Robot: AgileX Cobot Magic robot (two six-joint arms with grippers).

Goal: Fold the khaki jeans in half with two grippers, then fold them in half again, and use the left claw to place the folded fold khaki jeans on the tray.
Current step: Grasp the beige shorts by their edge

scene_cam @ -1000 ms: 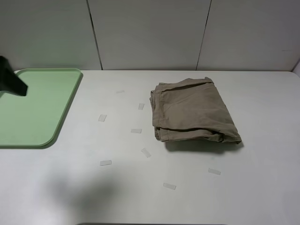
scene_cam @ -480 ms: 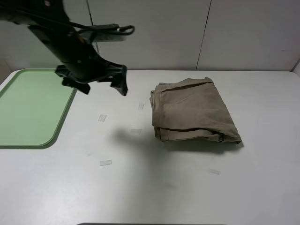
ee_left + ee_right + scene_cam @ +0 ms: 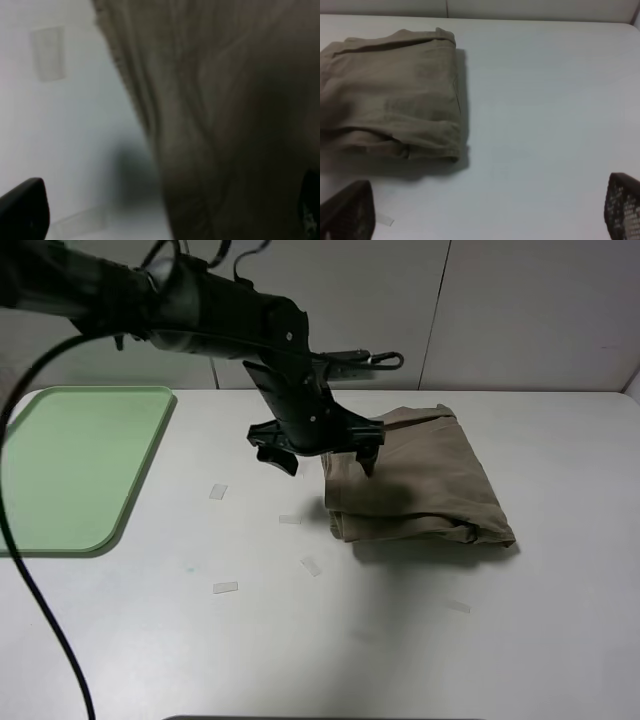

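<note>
My left fingers are too high to close on the khaki jeans' layered edge; I should lower them about 5 cm first.
The khaki jeans [image 3: 425,485] lie folded into a compact stack on the white table, right of centre. My left gripper [image 3: 324,458] hangs open over the stack's left edge, one finger over the table and the other over the cloth. In the left wrist view the left gripper [image 3: 165,207] looks down on the layered edge of the jeans [image 3: 225,100], with nothing between its fingers. The right gripper [image 3: 482,210] stands open and empty, set back from the jeans [image 3: 390,95]; it is out of the high view. The pale green tray [image 3: 80,460] sits empty at the far left.
Small strips of clear tape [image 3: 218,491] dot the table left of and in front of the jeans, one of them [image 3: 225,587] nearer the front edge. A black cable [image 3: 40,610] loops down the left side. A panelled wall closes off the back.
The left arm has swung from over the tray, across the table to the right, and now hangs at the jeans' left edge, still open. The jeans have not moved.
</note>
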